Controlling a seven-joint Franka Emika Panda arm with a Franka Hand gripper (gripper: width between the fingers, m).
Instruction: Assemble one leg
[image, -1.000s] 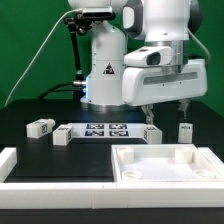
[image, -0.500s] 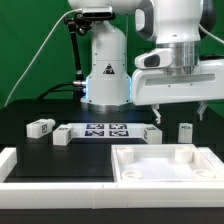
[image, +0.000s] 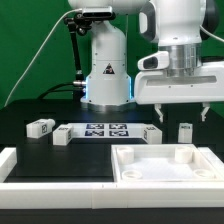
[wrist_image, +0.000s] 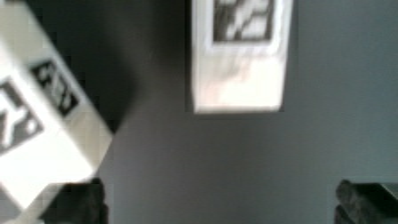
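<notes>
My gripper should move about 4 cm down and about 4 cm across toward the leg and only then close on it, since the white leg (image: 185, 133) still lies short of my gripper's fingers.
Several small white legs with marker tags lie on the black table in the exterior view: two on its left (image: 41, 127) (image: 61, 134), one right of the marker board (image: 151, 134) and one lying flat further right (image: 185, 131). My gripper (image: 181, 112) hangs open and empty just above the two right-hand legs. In the wrist view one leg (wrist_image: 240, 55) lies ahead of the open gripper (wrist_image: 221, 205), between the lines of the two dark fingertips (wrist_image: 71, 205). A second leg (wrist_image: 45, 110) lies off to one side. Nothing is between the jaws.
The marker board (image: 107, 129) lies flat at mid-table. The large white square tray-like piece with corner sockets (image: 131, 165) sits in front of the gripper. A white raised border (image: 8, 160) runs along the front and the exterior view's left. The robot base (image: 105, 65) stands behind.
The gripper has moved toward the exterior view's right, from above the leg beside the marker board to above the two right-hand legs. It stays open. No part has moved.
</notes>
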